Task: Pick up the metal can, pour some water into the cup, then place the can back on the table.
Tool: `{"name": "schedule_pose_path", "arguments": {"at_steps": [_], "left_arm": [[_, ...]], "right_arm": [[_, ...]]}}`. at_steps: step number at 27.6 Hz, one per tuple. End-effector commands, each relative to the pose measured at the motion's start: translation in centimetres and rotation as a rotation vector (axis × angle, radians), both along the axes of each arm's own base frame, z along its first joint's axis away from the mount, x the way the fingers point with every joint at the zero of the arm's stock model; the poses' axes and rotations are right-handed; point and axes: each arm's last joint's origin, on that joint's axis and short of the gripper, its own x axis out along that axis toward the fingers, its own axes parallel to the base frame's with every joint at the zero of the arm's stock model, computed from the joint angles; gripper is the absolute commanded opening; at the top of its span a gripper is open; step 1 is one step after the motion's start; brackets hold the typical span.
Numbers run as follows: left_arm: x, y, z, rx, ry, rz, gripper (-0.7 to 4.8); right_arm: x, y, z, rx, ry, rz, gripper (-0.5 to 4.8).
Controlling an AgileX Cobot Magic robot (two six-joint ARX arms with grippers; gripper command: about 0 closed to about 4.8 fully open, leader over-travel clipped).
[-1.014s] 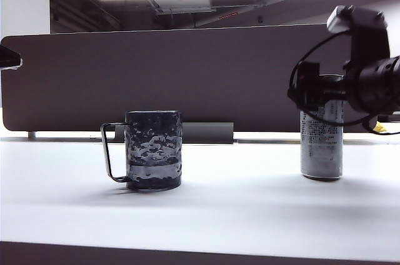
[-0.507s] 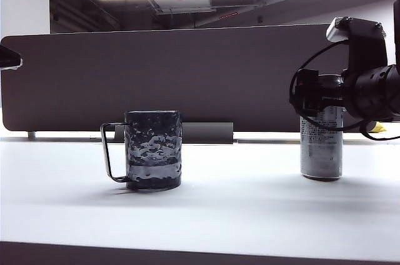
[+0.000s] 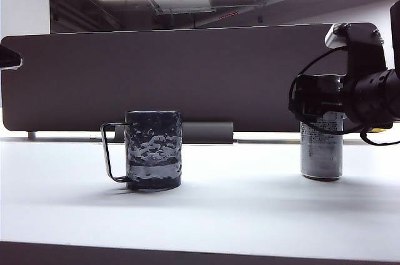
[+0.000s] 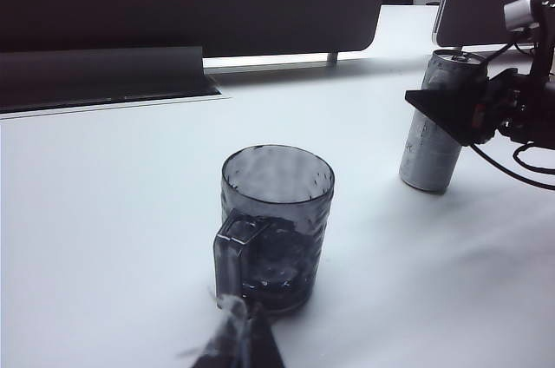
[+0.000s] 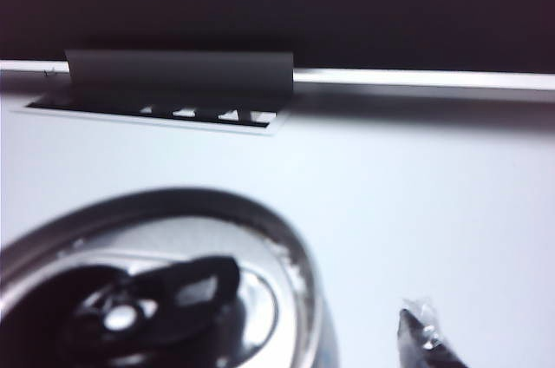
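I should pour water into the cup [image 3: 154,149], so my right gripper should next grab the metal can by its upper part [image 3: 327,99].
The metal can [image 3: 321,152] stands upright on the white table [image 3: 250,215] at the right, and its open top [image 5: 156,290] fills the near part of the right wrist view. My right gripper [image 3: 319,99] is open and straddles the can's upper part, with one fingertip [image 5: 423,333] beside the can and clear of it. The cup [image 3: 154,149], a dark dimpled mug, stands left of centre with its handle [image 3: 109,152] to the left. My left gripper [image 4: 238,344] hovers higher than the cup and well off to the left, its fingers together. The water is out of view.
A dark grey divider panel [image 3: 187,71] runs along the back of the table. A grey bar [image 3: 206,132] lies at its foot behind the cup. Something small and yellow [image 3: 377,129] sits at the far right edge.
My right gripper has sunk lower around the can, and now leaves the can's top rim showing above it in the exterior view. Cup, can and left arm have not moved.
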Motion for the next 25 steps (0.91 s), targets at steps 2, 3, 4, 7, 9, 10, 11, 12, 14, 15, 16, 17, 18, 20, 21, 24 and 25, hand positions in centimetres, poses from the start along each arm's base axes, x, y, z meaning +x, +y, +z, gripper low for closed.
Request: {"name": "schedule_pose_path", "arguments": {"at_steps": [2,3,4,7,9,10,11,12,14,15,16,17,18,20,21,24,25], "left_arm": [[0.01,0.01,0.15,-0.004,-0.012,0.001,-0.05],[0.01,0.01,0.15,-0.005,-0.012,0.002,-0.05],[0.01,0.01,0.15,-0.005,-0.012,0.002,-0.05],[0.01,0.01,0.15,-0.005,-0.012,0.002,-0.05],[0.01,0.01,0.15,-0.005,-0.012,0.002,-0.05],[0.01,0.01,0.15,-0.005,-0.012,0.002,-0.05],[0.01,0.01,0.15,-0.005,-0.012,0.001,-0.05],[0.01,0.01,0.15,-0.005,-0.012,0.001,-0.05],[0.01,0.01,0.15,-0.005,-0.012,0.002,-0.05],[0.01,0.01,0.15,-0.005,-0.012,0.002,-0.05],[0.01,0.01,0.15,-0.005,-0.012,0.002,-0.05],[0.01,0.01,0.15,-0.005,-0.012,0.002,-0.05],[0.01,0.01,0.15,-0.005,-0.012,0.002,-0.05],[0.01,0.01,0.15,-0.005,-0.012,0.002,-0.05],[0.01,0.01,0.15,-0.005,-0.012,0.002,-0.05],[0.01,0.01,0.15,-0.005,-0.012,0.002,-0.05],[0.01,0.01,0.15,-0.005,-0.012,0.002,-0.05]], "right_arm": [[0.03,0.07,0.10,0.006,-0.002,0.014,4.79],[0.01,0.10,0.07,0.005,0.001,0.025,4.79],[0.01,0.11,0.07,0.005,0.001,0.029,4.79],[0.01,0.12,0.03,0.018,0.009,0.029,4.79],[0.01,0.11,0.00,0.030,0.016,0.027,4.79],[0.01,0.11,0.00,0.030,0.017,0.027,4.79],[0.01,0.11,-0.01,0.030,0.017,0.027,4.79],[0.01,0.11,-0.01,0.030,0.017,0.027,4.79],[0.01,0.11,-0.01,0.030,0.017,0.028,4.49],[0.01,0.11,-0.01,0.030,0.017,0.027,4.24],[0.01,0.11,-0.01,0.030,0.017,0.027,4.24],[0.01,0.11,-0.01,0.030,0.017,0.027,4.24],[0.01,0.11,-0.01,0.030,0.017,0.027,4.24],[0.01,0.11,-0.01,0.030,0.017,0.028,4.24],[0.01,0.11,-0.01,0.030,0.017,0.028,4.22],[0.01,0.11,-0.01,0.031,0.018,0.028,4.14],[0.01,0.11,-0.01,0.031,0.018,0.028,3.93]]}}
